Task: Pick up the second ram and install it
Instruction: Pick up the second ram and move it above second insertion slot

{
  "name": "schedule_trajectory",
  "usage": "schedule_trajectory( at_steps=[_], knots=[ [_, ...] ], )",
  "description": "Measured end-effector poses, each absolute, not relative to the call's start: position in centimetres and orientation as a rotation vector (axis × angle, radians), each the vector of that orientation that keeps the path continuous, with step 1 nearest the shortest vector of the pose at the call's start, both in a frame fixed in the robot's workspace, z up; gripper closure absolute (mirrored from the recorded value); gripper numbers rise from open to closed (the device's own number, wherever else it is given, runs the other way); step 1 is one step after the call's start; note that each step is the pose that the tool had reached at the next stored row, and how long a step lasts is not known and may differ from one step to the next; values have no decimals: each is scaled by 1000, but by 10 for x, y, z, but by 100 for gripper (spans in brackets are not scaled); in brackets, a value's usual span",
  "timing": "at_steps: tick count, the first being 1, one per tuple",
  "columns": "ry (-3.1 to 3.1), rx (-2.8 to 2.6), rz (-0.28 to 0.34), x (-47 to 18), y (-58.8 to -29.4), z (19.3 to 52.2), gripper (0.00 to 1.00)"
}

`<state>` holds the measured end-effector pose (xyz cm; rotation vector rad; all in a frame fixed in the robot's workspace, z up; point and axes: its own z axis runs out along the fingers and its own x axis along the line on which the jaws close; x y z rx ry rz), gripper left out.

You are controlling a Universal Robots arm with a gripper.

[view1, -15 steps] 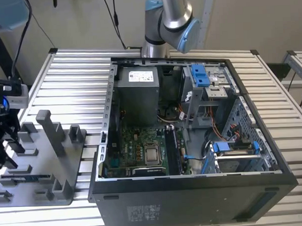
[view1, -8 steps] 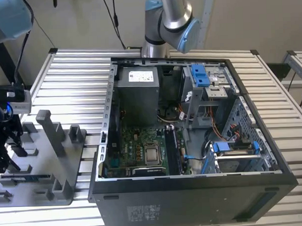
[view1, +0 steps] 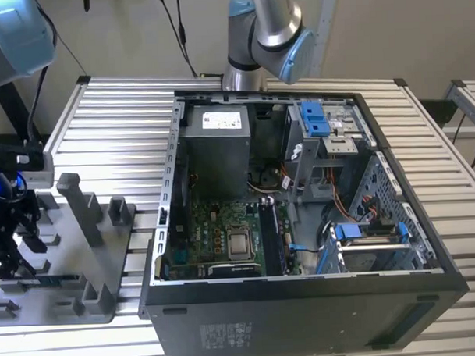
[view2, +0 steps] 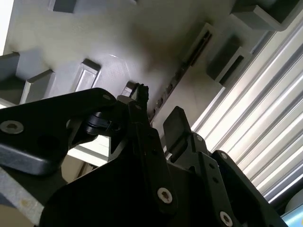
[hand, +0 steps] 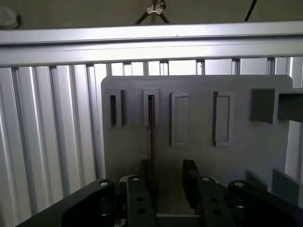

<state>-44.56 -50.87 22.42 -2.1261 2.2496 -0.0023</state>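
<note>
The second ram needs to be installed, so my gripper should next grab it by its upper edge (hand: 152, 137).
The second ram (hand: 152, 137) is a thin dark stick standing on edge in a slot of the grey holder tray (hand: 246, 156). My gripper (hand: 166, 166) is open just above the tray, with one black finger (hand: 144, 172) close beside the stick and the other finger (hand: 189, 175) well apart from it. In the second wrist view the ram (view2: 177, 78) runs away from the gripper (view2: 158, 106) along the tray (view2: 118, 42). In the exterior view the gripper (view1: 9, 244) hangs over the tray (view1: 77, 266) at the exterior view's left.
An open black computer case (view1: 304, 308) lies in the exterior view's middle, with its motherboard (view1: 224, 241) facing up, drive cages and cables towards the exterior view's right. The ribbed aluminium table (view1: 111, 128) carries both. Upright grey posts (view1: 82, 207) stand on the tray.
</note>
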Motion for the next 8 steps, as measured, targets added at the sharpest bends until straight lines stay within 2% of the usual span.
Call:
schedule_trajectory(
  at_steps=[8],
  knots=[
    [2244, -2132, -2, -446, -511, 212, 58]
  ],
)
